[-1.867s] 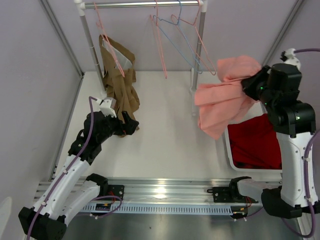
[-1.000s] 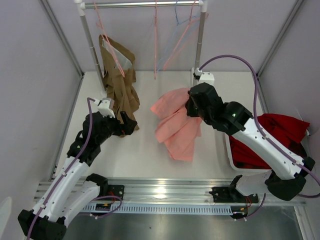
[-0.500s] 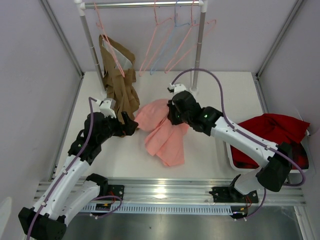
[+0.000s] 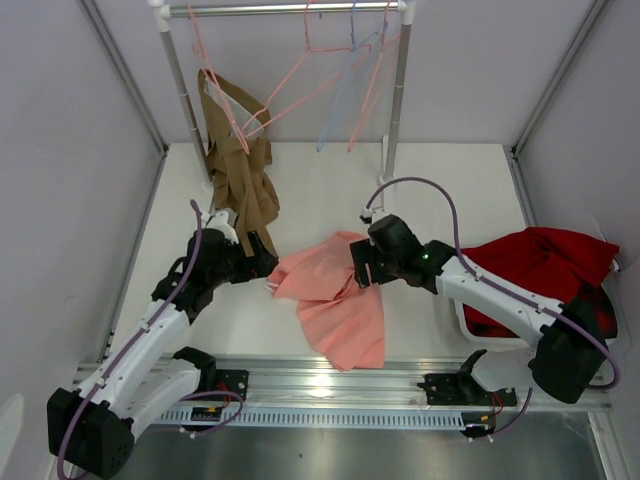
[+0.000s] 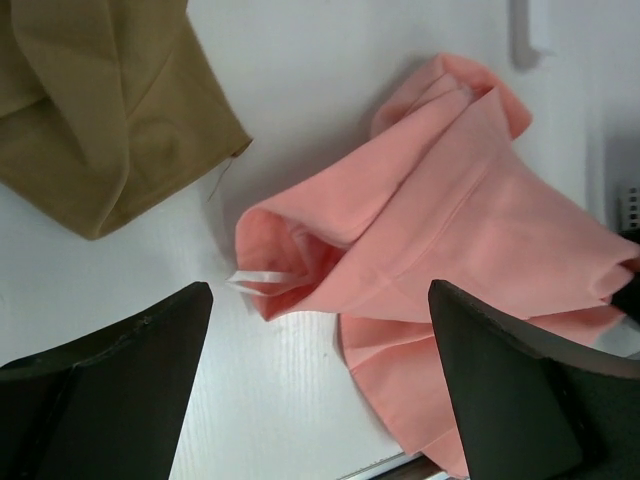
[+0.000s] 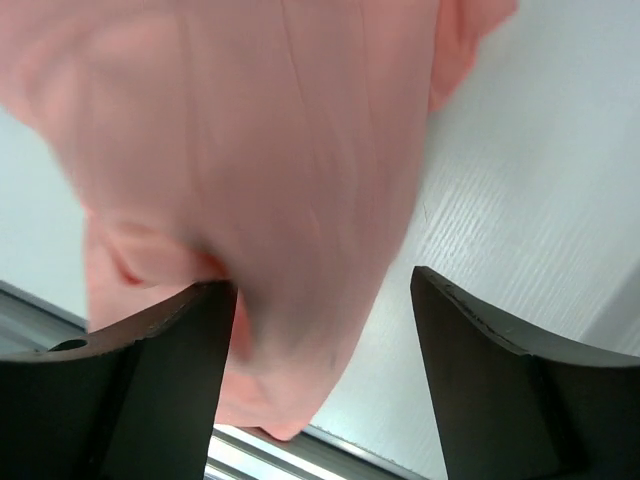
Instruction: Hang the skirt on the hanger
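Note:
My left gripper takes hold of the skirt at the folded edge by its white label (image 4: 277,283) (image 5: 262,280) next, to spread the skirt for the hanger.
The salmon-pink skirt (image 4: 335,305) lies crumpled on the white table; its white label (image 5: 262,280) shows at the left fold. My right gripper (image 4: 362,268) sits on the skirt's upper right edge with its jaws apart. In the right wrist view the blurred skirt (image 6: 270,150) sags loosely between them (image 6: 315,285). My left gripper (image 4: 262,264) is open at the skirt's left edge, and nothing is between its fingers (image 5: 318,295). The pink wire hanger (image 4: 280,88) hangs tilted on the rail at the back.
A brown garment (image 4: 238,165) hangs on another pink hanger at the left rack post (image 4: 180,90). A pale blue hanger (image 4: 345,95) hangs near the right post (image 4: 398,90). A dark red cloth (image 4: 535,270) fills the white bin (image 4: 462,312) at the right.
My right arm swung the skirt from the bin side down to the table's middle, and its jaws opened. The hangers on the rail are swinging. My left gripper edged toward the skirt.

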Tool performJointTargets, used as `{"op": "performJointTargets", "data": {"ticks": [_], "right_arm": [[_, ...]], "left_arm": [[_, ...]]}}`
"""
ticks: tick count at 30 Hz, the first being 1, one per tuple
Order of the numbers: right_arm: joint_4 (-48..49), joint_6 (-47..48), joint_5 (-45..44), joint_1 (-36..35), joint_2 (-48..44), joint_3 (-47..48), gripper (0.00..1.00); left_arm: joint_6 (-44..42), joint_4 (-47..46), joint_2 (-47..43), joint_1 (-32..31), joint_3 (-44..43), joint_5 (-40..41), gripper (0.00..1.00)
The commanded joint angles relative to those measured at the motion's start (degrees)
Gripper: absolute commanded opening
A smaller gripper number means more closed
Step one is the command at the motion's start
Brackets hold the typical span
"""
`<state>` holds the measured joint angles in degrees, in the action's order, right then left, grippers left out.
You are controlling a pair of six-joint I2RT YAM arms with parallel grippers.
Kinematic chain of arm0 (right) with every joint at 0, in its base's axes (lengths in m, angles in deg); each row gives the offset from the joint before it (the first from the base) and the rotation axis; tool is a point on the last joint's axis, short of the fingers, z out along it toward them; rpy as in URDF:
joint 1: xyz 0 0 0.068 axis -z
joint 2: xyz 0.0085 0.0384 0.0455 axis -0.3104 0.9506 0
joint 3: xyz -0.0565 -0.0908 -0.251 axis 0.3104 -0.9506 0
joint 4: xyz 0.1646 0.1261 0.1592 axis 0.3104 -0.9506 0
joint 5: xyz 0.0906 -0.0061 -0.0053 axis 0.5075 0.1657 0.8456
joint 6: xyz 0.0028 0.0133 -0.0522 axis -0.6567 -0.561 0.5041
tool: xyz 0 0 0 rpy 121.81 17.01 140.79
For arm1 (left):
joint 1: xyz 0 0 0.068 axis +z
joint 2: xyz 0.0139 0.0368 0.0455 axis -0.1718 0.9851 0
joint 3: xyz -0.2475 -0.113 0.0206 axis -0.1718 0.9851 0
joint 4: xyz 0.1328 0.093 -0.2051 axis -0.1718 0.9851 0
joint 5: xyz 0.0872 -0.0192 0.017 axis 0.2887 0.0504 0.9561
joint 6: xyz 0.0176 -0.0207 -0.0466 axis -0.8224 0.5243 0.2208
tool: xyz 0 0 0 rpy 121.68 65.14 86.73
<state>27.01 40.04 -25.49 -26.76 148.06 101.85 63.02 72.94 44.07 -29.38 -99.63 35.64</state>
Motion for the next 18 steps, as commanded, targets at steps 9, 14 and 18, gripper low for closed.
{"op": "performJointTargets", "data": {"ticks": [9, 14, 18], "right_arm": [[-4.25, -2.24, -4.55, -7.89, 6.99, 24.57, 0.68], [-4.00, -0.40, -1.31, -8.51, 18.42, 31.26, 0.65], [-4.79, 0.92, 1.69, -7.72, 24.58, 33.72, 0.63]], "left_arm": [[5.66, -4.41, 4.89, -0.64, 4.74, 8.92, 0.93], [6.45, -9.77, 12.35, -0.64, 3.60, 6.91, 0.92], [6.98, -12.86, 17.29, -0.64, 2.37, 4.28, 0.89]]}}
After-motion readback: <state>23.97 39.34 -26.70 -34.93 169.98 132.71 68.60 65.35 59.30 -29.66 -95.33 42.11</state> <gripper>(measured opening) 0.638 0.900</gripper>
